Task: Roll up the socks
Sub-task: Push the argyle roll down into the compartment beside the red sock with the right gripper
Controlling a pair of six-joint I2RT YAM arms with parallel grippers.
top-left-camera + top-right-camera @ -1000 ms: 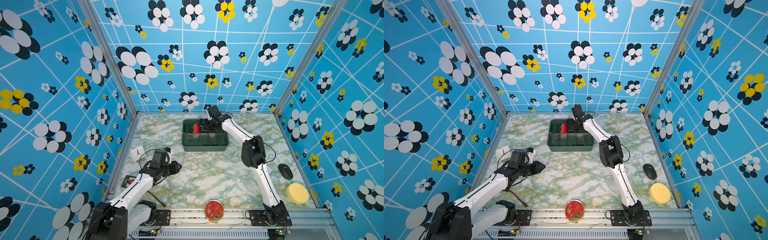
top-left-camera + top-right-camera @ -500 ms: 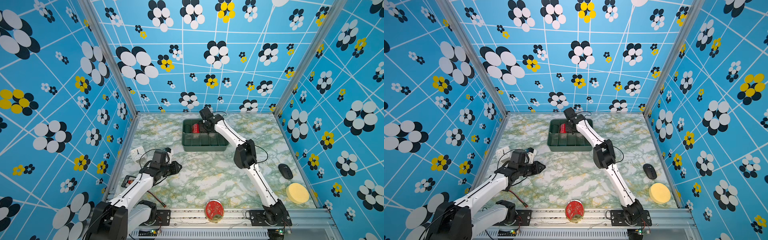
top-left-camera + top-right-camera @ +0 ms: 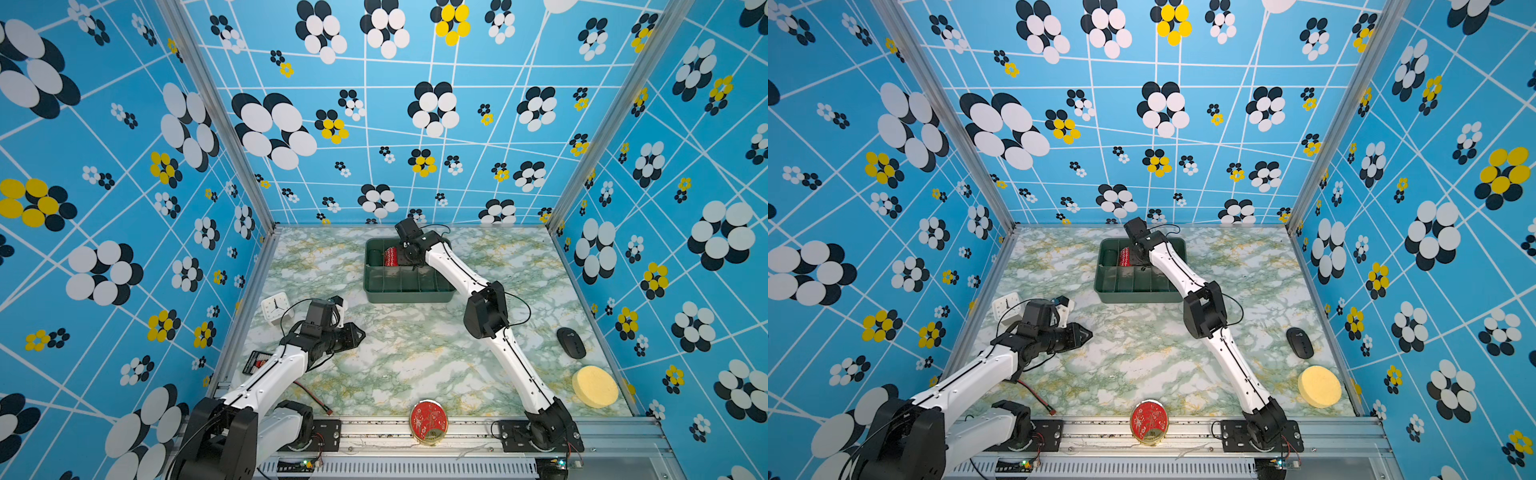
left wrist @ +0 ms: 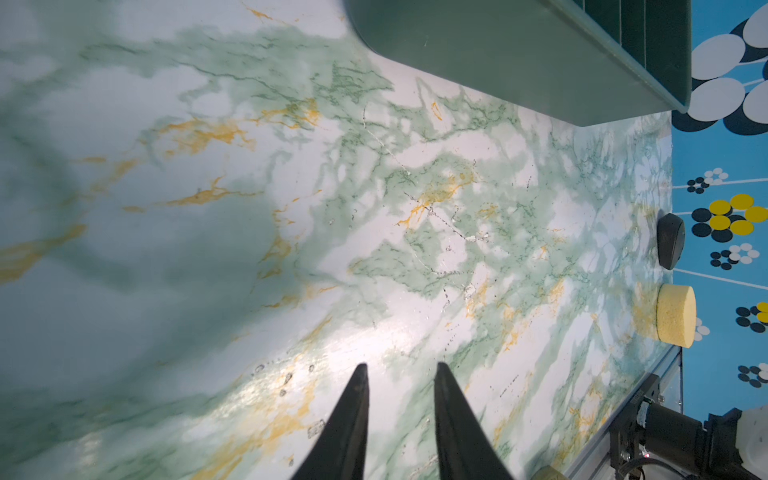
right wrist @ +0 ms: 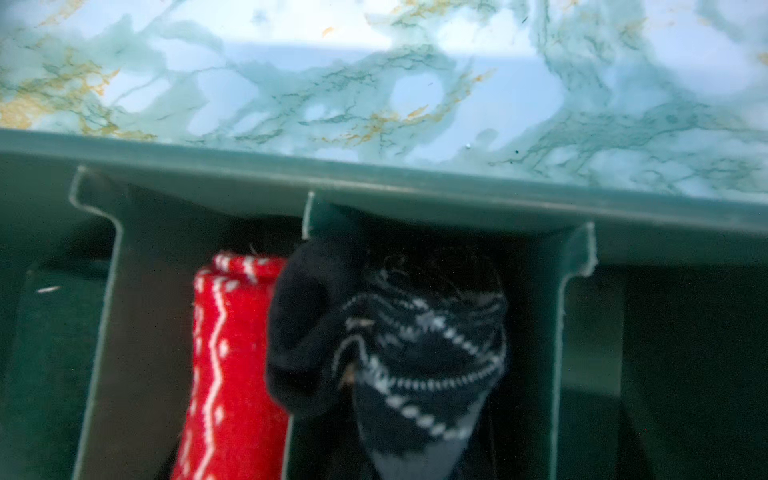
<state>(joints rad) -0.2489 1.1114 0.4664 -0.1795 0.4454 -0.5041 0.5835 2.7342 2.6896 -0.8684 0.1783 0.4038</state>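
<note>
The socks hang mostly between the dividers of the green bin's back section and would settle beside the red roll, so my right gripper will open its fingers.
The socks (image 5: 415, 345), a black bundle with a grey and white argyle pattern, hang in a back compartment of the green bin (image 3: 407, 297), right beside a red roll (image 5: 224, 374). My right gripper (image 3: 409, 255) reaches down into that compartment and is shut on the socks; the bundle hides its fingers in the right wrist view. In both top views the wrist covers the socks. My left gripper (image 4: 401, 368) hovers low over the marble table at the front left (image 3: 357, 334), open, with only bare table between its fingers.
The bin's back-left compartment is empty. A white clock (image 3: 275, 307) and a card (image 3: 257, 361) lie by the left arm. A black mouse (image 3: 570, 343) and yellow sponge (image 3: 594, 386) sit right, a red tin (image 3: 429, 422) at the front edge.
My right gripper has moved down into the bin's back row with the socks, ending beside the red roll. The left gripper's fingers have parted a little; that arm has stayed put.
</note>
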